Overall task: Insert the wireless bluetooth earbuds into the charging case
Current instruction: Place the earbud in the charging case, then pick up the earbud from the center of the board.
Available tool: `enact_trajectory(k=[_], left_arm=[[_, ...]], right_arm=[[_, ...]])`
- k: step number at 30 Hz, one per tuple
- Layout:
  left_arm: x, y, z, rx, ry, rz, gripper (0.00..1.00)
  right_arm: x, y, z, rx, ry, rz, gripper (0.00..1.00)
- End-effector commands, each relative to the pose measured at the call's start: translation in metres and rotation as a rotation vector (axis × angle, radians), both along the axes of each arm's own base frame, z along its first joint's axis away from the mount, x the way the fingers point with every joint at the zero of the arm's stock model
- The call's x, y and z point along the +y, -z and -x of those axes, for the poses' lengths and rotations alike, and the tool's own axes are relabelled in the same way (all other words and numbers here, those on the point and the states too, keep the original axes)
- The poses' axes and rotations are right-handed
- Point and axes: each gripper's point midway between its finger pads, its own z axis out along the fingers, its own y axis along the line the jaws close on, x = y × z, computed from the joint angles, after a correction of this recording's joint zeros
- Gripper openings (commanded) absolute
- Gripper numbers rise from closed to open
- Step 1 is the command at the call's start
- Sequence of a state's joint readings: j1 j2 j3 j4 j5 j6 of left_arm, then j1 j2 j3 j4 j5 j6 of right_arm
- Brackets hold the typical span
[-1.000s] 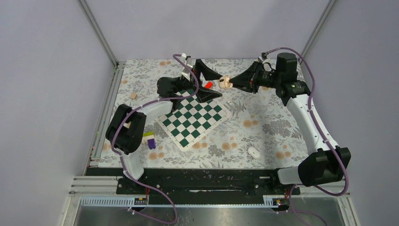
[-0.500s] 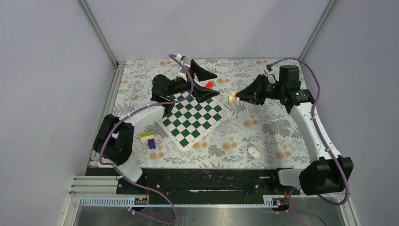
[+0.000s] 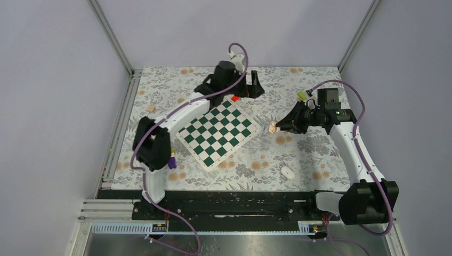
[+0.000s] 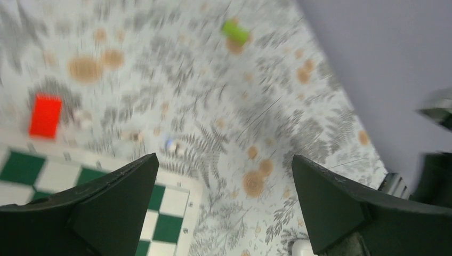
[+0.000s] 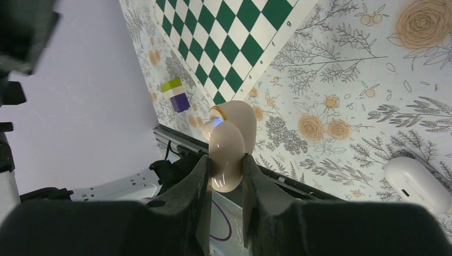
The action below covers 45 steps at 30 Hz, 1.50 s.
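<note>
My left gripper should take hold of the earbud between the red block and the earbud with the blue light next, by its rounded head (image 3: 260, 118), so the earbud's stem stays free to go in.
The charging case (image 5: 228, 144), pale beige with its lid parted and a small blue light glowing, is pinched between the fingers of my right gripper (image 5: 224, 165). In the top view that gripper (image 3: 277, 127) holds the case (image 3: 272, 127) well above the cloth, just right of the chessboard. One closed white oval case (image 3: 288, 172) lies on the cloth at the near right, also visible in the right wrist view (image 5: 414, 184). My left gripper (image 3: 248, 88) is at the back of the table with its fingers spread wide and nothing between them (image 4: 224, 157).
The green-and-white chessboard (image 3: 218, 130) lies in the middle. A red block (image 3: 235, 98) sits at its far corner. A green piece (image 3: 301, 95) is back right, a tan block (image 3: 151, 108) at the left, and a purple-and-green block (image 3: 171, 159) is by the left arm.
The right gripper carried the case from the back centre down toward the chessboard's right corner. The left arm swung to the right at the back of the table, and its jaws stayed wide open.
</note>
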State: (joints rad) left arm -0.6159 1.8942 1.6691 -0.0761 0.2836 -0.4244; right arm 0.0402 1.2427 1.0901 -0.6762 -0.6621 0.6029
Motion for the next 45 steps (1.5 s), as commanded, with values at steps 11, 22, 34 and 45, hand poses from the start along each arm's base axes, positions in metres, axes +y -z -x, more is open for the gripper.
enact_trajectory(k=[11, 22, 34, 45], left_arm=[[-0.005, 0.156, -0.024, 0.351, -0.392, -0.407, 0.76], [-0.008, 0.170, -0.054, 0.296, -0.480, -0.421, 0.59], [-0.015, 0.204, -0.063, 0.363, -0.501, -0.394, 0.48], [-0.021, 0.214, -0.068, 0.387, -0.496, -0.364, 0.40]], right_arm=[[-0.006, -0.010, 0.010, -0.056, -0.006, 0.028, 0.00], [-0.004, -0.010, 0.015, -0.055, -0.012, 0.017, 0.00], [-0.004, -0.011, 0.016, -0.054, -0.009, 0.011, 0.00], [-0.004, -0.010, 0.016, -0.051, -0.011, 0.011, 0.00]])
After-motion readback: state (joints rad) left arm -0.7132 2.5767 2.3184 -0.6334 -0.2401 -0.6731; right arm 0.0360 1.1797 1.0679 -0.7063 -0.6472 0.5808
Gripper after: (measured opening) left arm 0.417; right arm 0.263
